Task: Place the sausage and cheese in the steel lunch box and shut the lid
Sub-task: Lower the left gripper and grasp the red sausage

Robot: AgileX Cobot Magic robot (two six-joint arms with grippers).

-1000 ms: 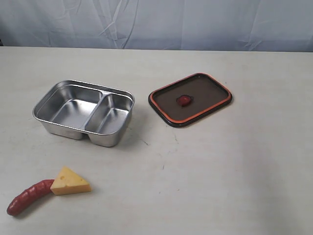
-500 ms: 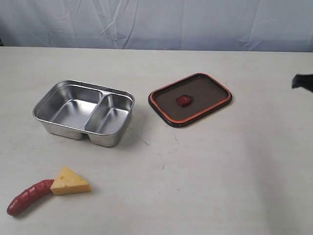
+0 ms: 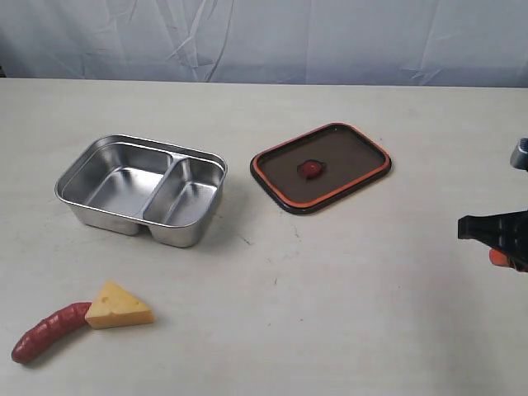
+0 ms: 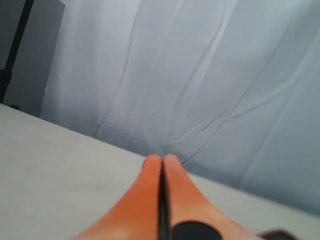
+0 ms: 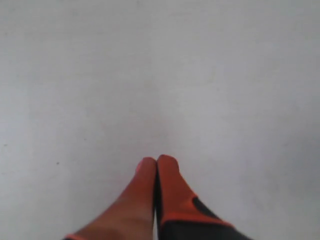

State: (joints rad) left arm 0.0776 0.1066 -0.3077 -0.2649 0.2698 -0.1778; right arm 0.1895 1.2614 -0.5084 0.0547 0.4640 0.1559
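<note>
The dark-red sausage has to go into the steel lunch box, so I should grab it by its body with my left gripper next.
The steel lunch box sits open at the left of the table, both compartments bare. To its right lies the dark lid with its orange rim, flat on the table. Near the front left edge the dark-red sausage touches the yellow cheese. My right gripper enters at the right edge, well right of the lid; the right wrist view shows it shut over bare table. My left gripper is shut with nothing in it, facing the backdrop; it is outside the exterior view.
A pale blue-grey curtain hangs behind the table's far edge. The off-white table stretches between the lid and the front edge.
My right gripper has come into view at the right edge and moved down and toward the table's front. The lunch box, lid, sausage and cheese have not moved.
</note>
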